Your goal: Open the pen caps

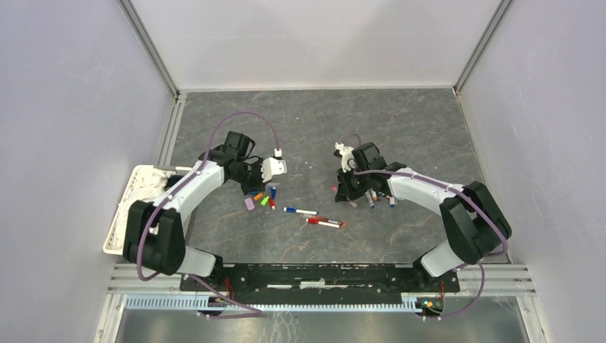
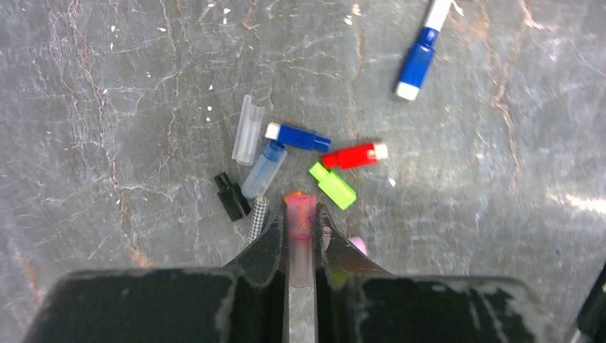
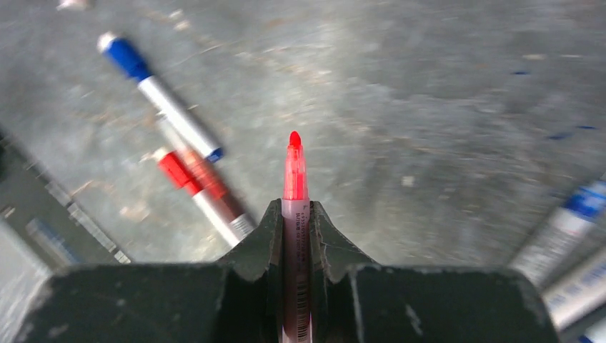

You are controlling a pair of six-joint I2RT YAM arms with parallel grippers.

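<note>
Above the heap, the pink-red cap would drop onto caps if I opened my left gripper now: first I will move it toward empty table past the red cap.
My left gripper (image 2: 301, 211) is shut on a translucent pink-red pen cap (image 2: 300, 236) and holds it just above a heap of loose caps: clear (image 2: 248, 130), blue (image 2: 298, 136), pale blue (image 2: 264, 169), red (image 2: 353, 156), green (image 2: 332, 185), black (image 2: 232, 196). In the top view it (image 1: 256, 190) hovers over that heap (image 1: 261, 200). My right gripper (image 3: 295, 207) is shut on a pink pen (image 3: 295, 186) whose red tip is bare. It (image 1: 344, 191) sits right of centre in the top view.
A blue-capped pen (image 1: 300, 211) and a red-capped pen (image 1: 323, 223) lie between the arms. More pens (image 1: 379, 199) lie under the right arm. A white tray (image 1: 132, 207) stands at the left edge. A blue-ended pen (image 2: 421, 53) lies beyond the caps.
</note>
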